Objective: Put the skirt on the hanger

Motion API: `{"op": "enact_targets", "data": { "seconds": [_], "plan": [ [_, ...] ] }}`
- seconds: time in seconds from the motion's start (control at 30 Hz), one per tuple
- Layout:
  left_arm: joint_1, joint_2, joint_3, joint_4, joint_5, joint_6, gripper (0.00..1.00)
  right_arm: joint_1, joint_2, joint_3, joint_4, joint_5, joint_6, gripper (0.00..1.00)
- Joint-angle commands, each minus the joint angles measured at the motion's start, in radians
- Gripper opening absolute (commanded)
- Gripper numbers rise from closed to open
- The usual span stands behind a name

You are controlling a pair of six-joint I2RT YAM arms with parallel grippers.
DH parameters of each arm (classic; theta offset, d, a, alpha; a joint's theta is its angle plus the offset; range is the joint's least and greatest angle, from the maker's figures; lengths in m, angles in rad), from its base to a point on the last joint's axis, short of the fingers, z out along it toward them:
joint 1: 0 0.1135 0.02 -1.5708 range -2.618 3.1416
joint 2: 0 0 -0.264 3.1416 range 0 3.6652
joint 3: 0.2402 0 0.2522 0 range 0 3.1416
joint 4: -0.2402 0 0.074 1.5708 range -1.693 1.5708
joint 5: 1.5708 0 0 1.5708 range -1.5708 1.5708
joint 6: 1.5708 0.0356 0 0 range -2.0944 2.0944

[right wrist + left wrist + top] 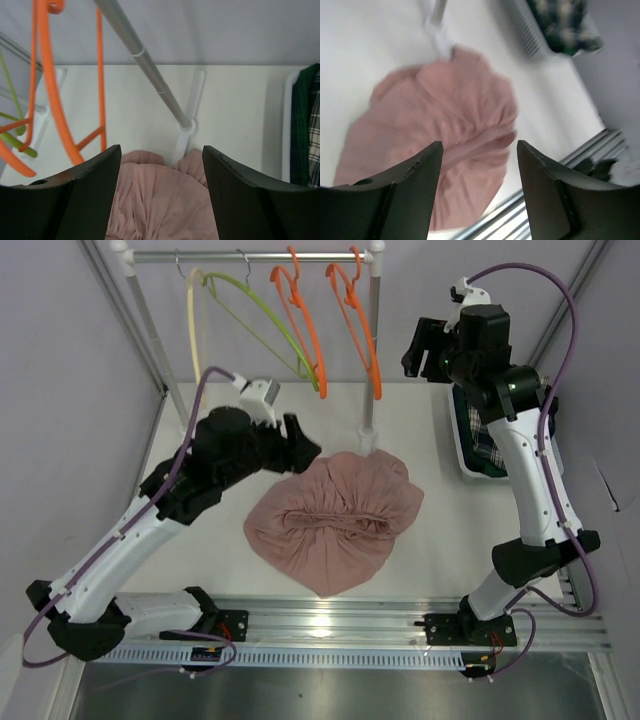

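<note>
I should use my left gripper next to grab the orange hanger beside the rack's post by its near arm [370, 352]. Then the hanger's far end stays free for my right gripper to take.
A pink skirt [335, 515] lies crumpled flat on the white table, its far edge against the rack's foot. It also shows in the left wrist view [440, 125] and the right wrist view [165, 200]. Two orange hangers [352, 315], a green one [270, 325] and a cream one [195, 325] hang on the rail [250, 256]. My left gripper [305, 445] is open and empty, high above the skirt's left far edge. My right gripper [420, 352] is open and empty, raised high to the right of the orange hangers [55, 90].
The rack's right post [372, 350] stands just behind the skirt, with its white foot [187, 125] touching the cloth. A white basket [470, 445] with dark plaid clothing sits at the right. A metal rail [340, 625] runs along the near edge.
</note>
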Motion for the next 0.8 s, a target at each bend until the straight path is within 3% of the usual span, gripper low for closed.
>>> {"op": "enact_targets", "data": {
  "seconds": [0.0, 0.17, 0.43, 0.57, 0.77],
  "plan": [
    [-0.056, 0.13, 0.303, 0.067, -0.052, 0.086, 0.68, -0.037, -0.107, -0.046, 0.056, -0.012, 0.007, 0.72],
    [-0.098, 0.353, 0.605, 0.15, -0.188, 0.192, 0.73, -0.073, -0.187, -0.188, 0.077, -0.014, 0.016, 0.72],
    [-0.116, 0.704, 0.903, 0.371, -0.46, 0.333, 0.79, -0.099, -0.259, -0.318, 0.1, -0.057, 0.042, 0.71],
    [-0.118, 0.905, 1.192, 0.325, -0.56, 0.394, 0.82, -0.1, -0.274, -0.345, 0.091, -0.049, 0.044, 0.71],
    [-0.115, 0.969, 1.175, 0.401, -0.676, 0.479, 0.83, -0.103, -0.296, -0.382, 0.091, -0.045, 0.036, 0.71]
  ]
}}
